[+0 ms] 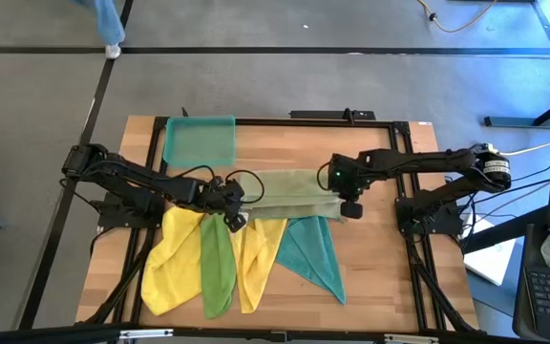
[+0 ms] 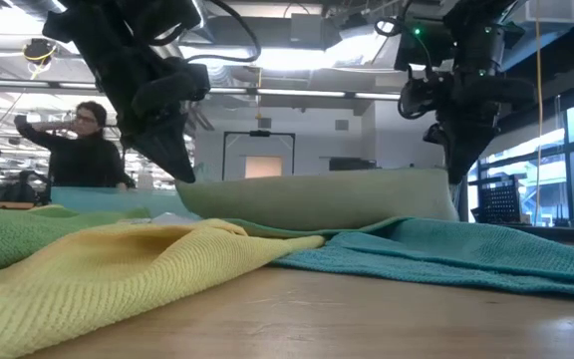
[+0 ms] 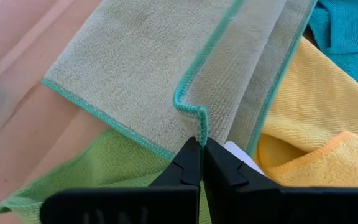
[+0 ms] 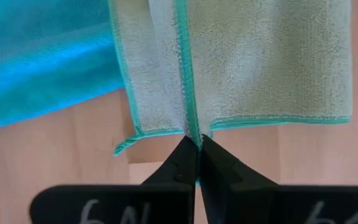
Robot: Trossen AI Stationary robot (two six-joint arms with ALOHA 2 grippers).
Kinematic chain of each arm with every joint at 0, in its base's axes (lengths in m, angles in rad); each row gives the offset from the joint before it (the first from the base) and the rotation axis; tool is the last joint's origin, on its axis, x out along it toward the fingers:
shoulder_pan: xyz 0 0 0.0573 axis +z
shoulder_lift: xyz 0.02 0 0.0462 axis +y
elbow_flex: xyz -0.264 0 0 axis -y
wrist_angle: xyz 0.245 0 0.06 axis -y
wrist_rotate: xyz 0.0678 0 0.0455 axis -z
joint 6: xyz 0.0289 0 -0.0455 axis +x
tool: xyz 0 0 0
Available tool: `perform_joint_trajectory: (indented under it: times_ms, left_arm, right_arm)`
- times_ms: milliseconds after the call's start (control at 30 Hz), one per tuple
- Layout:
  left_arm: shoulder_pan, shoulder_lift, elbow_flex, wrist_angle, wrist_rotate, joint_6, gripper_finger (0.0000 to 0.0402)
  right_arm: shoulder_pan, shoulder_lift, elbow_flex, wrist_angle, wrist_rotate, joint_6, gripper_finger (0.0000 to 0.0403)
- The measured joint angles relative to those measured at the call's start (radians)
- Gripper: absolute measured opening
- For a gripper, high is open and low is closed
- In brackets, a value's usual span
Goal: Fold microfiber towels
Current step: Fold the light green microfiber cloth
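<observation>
The teal hem in my left gripper is resting over the olive towel (image 1: pixel 289 186) (image 3: pixel 129 74), so my left gripper will open. The olive towel's teal hem would lie folded.
A pale olive-green towel (image 1: pixel 289 191) with a teal hem lies folded across the middle of the table. My left gripper (image 1: pixel 238 212) is shut on its left end and my right gripper (image 1: pixel 349 208) on its right end. In the low view the towel (image 2: pixel 317 199) spans between the two grippers, its held edge raised. Two yellow towels (image 1: pixel 175 258) (image 1: pixel 254 258), a bright green one (image 1: pixel 218 268) and a teal one (image 1: pixel 313 253) lie overlapping on the near side. My left gripper pinches the olive towel's teal hem (image 3: pixel 200 126) between its two fingers, where the hem bends at a corner of the left end. The fingers come slanting down from the left. The towel's far part rests on the table. My right gripper pinches the teal hem (image 4: pixel 191 127) on the towel's right end, where two hemmed edges meet, so more than one layer seems caught. The fingers point steeply down. The held edge is raised and the towel stretches away toward the other gripper.
A translucent teal tray (image 1: pixel 199 140) sits at the far left of the table. A black frame (image 1: pixel 256 121) borders the tabletop. Bare wood (image 1: pixel 390 277) shows at the near right. A person (image 2: pixel 83 145) stands in the room beyond the table.
</observation>
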State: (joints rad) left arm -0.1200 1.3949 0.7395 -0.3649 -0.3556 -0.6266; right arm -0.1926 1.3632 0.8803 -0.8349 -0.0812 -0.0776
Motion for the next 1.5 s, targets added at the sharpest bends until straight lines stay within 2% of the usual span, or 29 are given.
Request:
perform_joint_trajectory:
  times_ms: [367, 633, 867, 1067, 1233, 1300, 1333, 1400, 1500]
  left_arm:
    - [0.000, 0.000, 0.000, 0.025, 0.036, 0.031, 0.0005]
    - [-0.001, 0.000, 0.000, 0.010, 0.067, 0.031, 0.0051]
    - [-0.002, 0.000, 0.000, -0.008, 0.114, 0.031, 0.0071]
    - [0.000, 0.000, 0.000, -0.042, 0.113, 0.035, 0.0072]
    - [0.024, -0.023, 0.048, -0.179, 0.108, 0.035, 0.0072]
    - [0.031, -0.050, 0.086, -0.286, 0.087, 0.041, 0.0072]
    - [0.031, -0.067, 0.103, -0.327, 0.070, 0.054, 0.0072]
    - [0.031, -0.109, 0.129, -0.373, 0.022, 0.082, 0.0072]
    - [0.042, -0.180, 0.134, -0.388, -0.063, 0.079, 0.0073]
  right_arm:
    - [0.007, 0.000, -0.003, 0.012, -0.017, 0.071, 0.0020]
    - [0.008, 0.000, -0.003, 0.011, -0.101, 0.088, 0.0096]
    - [0.008, 0.000, -0.003, 0.006, -0.101, 0.103, 0.0169]
    - [0.008, 0.000, -0.003, 0.002, -0.018, 0.106, 0.0187]
    - [-0.005, 0.000, -0.003, -0.034, 0.229, 0.181, 0.0188]
    - [-0.029, 0.000, -0.002, -0.053, 0.264, 0.225, 0.0188]
    - [-0.047, 0.000, 0.000, -0.048, 0.233, 0.243, 0.0188]
    - [-0.092, -0.005, 0.002, -0.010, 0.107, 0.267, 0.0188]
    - [-0.166, -0.005, 0.003, 0.056, -0.055, 0.307, 0.0188]
